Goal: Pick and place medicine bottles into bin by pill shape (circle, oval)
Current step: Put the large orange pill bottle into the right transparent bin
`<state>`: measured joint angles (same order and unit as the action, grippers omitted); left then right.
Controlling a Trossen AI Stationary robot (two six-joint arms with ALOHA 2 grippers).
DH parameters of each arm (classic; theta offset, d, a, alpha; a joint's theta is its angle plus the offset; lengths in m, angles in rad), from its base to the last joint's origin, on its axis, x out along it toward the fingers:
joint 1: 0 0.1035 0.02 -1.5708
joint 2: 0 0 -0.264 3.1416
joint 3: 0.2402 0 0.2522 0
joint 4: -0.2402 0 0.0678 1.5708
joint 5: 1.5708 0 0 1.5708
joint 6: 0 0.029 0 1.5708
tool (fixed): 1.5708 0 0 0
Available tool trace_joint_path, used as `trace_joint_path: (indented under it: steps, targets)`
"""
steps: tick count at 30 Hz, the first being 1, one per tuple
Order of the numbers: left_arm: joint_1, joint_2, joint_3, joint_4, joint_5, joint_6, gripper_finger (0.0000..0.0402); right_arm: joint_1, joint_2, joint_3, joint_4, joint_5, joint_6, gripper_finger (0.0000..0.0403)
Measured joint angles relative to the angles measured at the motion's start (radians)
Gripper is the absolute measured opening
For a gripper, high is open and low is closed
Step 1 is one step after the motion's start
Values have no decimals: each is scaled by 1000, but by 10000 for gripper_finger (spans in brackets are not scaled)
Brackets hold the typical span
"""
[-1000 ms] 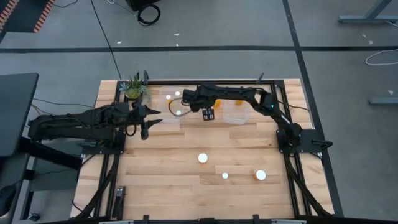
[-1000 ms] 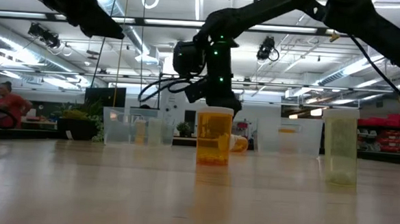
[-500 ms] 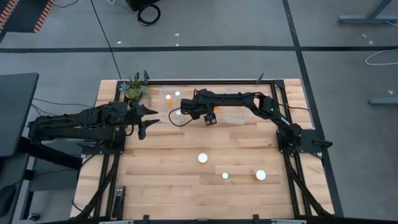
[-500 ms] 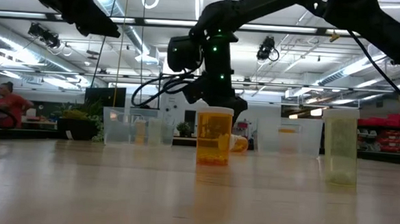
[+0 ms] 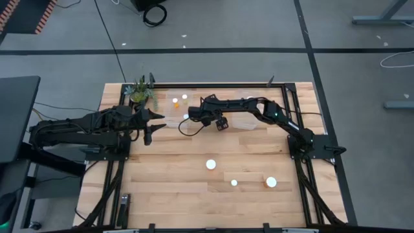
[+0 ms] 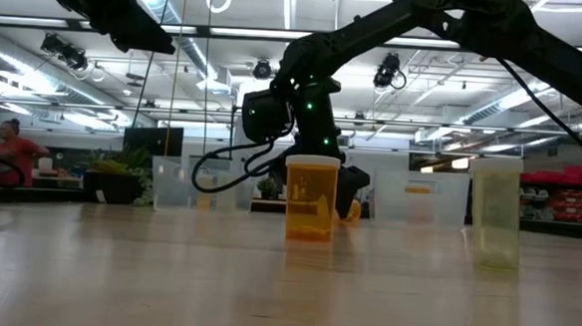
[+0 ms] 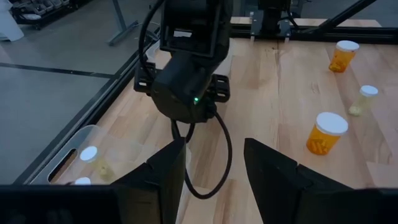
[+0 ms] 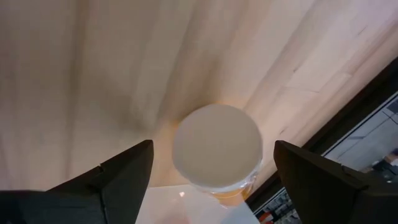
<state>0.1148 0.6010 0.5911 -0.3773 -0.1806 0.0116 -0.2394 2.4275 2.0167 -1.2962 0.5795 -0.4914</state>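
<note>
My right gripper takes hold of this medicine bottle by its white cap (image 8: pixel 216 146) next, to sort the bottle by pill shape.
My right gripper (image 5: pixel 220 123) hangs low over the table between the two clear bins, open. Its fingers (image 8: pixel 118 177) stand on either side of an amber medicine bottle's white cap (image 8: pixel 216 146), seen from above, and I see no touch. The gripper hides this bottle in the high view. Three white-capped bottles (image 5: pixel 211 164), (image 5: pixel 234 183), (image 5: pixel 271 182) stand upright on the near part of the table. The left bin (image 5: pixel 169 115) holds several bottles (image 5: pixel 175 101). My left gripper (image 5: pixel 147 127) is open and empty above the table's left side.
A small green potted plant (image 5: pixel 140 92) stands at the far left corner. A second clear bin (image 5: pixel 249 120) sits under my right arm. A black frame (image 5: pixel 294 116) runs along the table's right and far edges. Bare wood lies between the bins and the near bottles.
My right gripper has gone down toward the table between the bins and a little toward the near edge, staying open. The bottles on the near part of the table have not moved.
</note>
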Motion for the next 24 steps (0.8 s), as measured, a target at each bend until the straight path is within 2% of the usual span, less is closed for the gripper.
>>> trace_joint_path:
  steps: [5,24]
  targets:
    - [0,0,0,-1,0,0,172,-12,0,0,5,-5,-12,331]
    - [0,0,0,-18,0,-1,172,-8,0,0,42,-31,-60,223]
